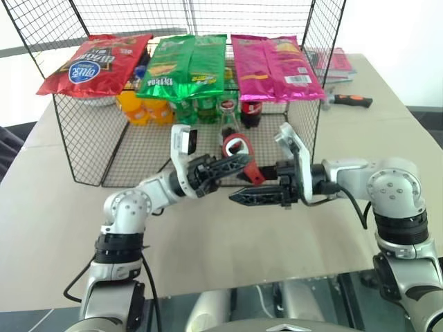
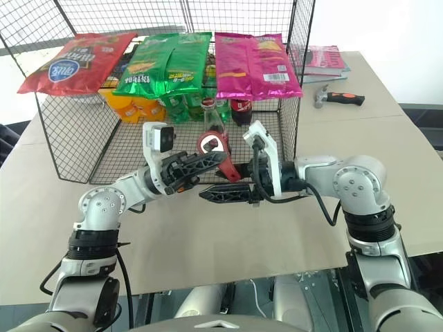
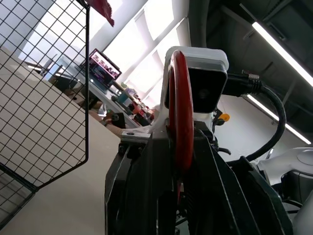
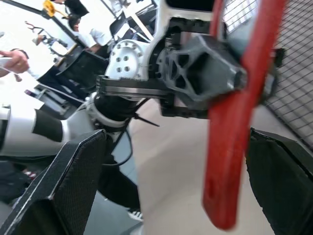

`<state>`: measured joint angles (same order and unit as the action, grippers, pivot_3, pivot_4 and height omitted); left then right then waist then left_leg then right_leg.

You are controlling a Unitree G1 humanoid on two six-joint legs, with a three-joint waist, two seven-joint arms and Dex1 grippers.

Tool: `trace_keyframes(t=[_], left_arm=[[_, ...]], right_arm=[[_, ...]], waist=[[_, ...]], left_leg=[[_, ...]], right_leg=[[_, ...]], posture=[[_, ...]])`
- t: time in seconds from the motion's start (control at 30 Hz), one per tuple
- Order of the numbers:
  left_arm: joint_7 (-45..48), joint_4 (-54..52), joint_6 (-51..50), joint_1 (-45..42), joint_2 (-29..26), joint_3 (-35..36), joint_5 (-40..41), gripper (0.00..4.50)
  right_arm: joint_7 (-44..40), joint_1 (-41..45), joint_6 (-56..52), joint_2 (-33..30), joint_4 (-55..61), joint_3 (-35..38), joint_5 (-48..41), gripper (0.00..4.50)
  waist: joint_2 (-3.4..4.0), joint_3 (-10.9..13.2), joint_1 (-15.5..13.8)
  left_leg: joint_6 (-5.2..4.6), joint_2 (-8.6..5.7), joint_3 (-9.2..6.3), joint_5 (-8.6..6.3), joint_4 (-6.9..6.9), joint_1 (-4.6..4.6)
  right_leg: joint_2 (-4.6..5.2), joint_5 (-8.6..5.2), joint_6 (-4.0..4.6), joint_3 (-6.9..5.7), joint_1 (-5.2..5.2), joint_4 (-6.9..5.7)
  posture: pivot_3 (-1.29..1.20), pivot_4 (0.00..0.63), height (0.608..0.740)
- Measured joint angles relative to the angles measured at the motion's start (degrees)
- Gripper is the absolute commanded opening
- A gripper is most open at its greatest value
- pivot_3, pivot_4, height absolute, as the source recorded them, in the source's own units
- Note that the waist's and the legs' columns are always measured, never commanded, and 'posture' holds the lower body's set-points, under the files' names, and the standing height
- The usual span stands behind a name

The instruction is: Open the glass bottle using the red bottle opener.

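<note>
I need to take the red bottle opener next with my right gripper by the free handle end (image 1: 255,176) (image 4: 224,183), because my left gripper's fingers cover it near its ring.
The red bottle opener (image 1: 237,148) is held up over the table in front of the wire cage, ring head up, with my left gripper (image 1: 230,166) shut on it. Its handle (image 4: 230,147) hangs down between the two spread fingers of my right gripper (image 1: 253,184), which is open and touches neither side of it. In the left wrist view the opener (image 3: 182,122) stands edge-on between that gripper's fingers (image 3: 142,191). The glass bottle (image 1: 226,119), with a red cap, stands upright inside the cage just behind the opener, partly hidden by it.
The wire cage (image 1: 83,131) also holds a dark plastic cola bottle (image 1: 250,112), green bottles (image 1: 194,109) and orange bottles (image 1: 142,109). Three chip bags (image 1: 187,66) lie on its top. A hammer (image 1: 351,101) and books (image 1: 336,61) lie at the back right.
</note>
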<state>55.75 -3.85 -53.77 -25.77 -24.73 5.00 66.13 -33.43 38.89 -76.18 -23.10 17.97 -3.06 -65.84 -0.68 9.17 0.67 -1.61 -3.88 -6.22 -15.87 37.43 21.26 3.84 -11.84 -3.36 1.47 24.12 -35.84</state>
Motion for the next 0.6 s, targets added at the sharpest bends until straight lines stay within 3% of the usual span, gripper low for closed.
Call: trace_keyframes(t=[0.23, 0.27, 0.6], left_arm=[[1.7, -0.6, -0.7, 0.1, 0.2, -0.5, -0.6, 0.0], [1.8, -1.2, -0.7, 0.2, 0.3, -0.6, -0.7, 0.0], [-0.9, -2.6, -3.2, 1.4, 0.3, -0.3, 0.6, 0.0]], right_arm=[[-0.5, 0.0, -1.1, -1.8, -0.9, -0.1, 0.1, 0.26], [-0.7, 0.0, -1.1, -2.1, -1.3, -0.2, 0.3, 0.03], [-4.0, -0.1, -0.2, -3.8, -1.2, -2.5, 2.3, 0.03]], waist=[[0.0, 0.0, 0.0], [0.0, 0.0, 0.1], [0.0, 0.0, 0.1]], left_leg=[[0.01, 0.0, 0.0, 0.01, 0.12, 0.51], [0.01, 0.0, 0.0, 0.01, 0.16, 0.59], [0.0, -0.01, 0.0, 0.01, 0.17, 0.61]], right_leg=[[0.0, 0.02, 0.0, -0.01, 0.51, -0.1], [0.01, 0.03, 0.01, -0.01, 0.57, -0.11], [0.12, 0.03, 0.01, -0.01, 0.58, -0.1]], posture=[[0.0, 0.15, 0.74], [0.0, 0.15, 0.74], [0.0, 0.15, 0.74]])
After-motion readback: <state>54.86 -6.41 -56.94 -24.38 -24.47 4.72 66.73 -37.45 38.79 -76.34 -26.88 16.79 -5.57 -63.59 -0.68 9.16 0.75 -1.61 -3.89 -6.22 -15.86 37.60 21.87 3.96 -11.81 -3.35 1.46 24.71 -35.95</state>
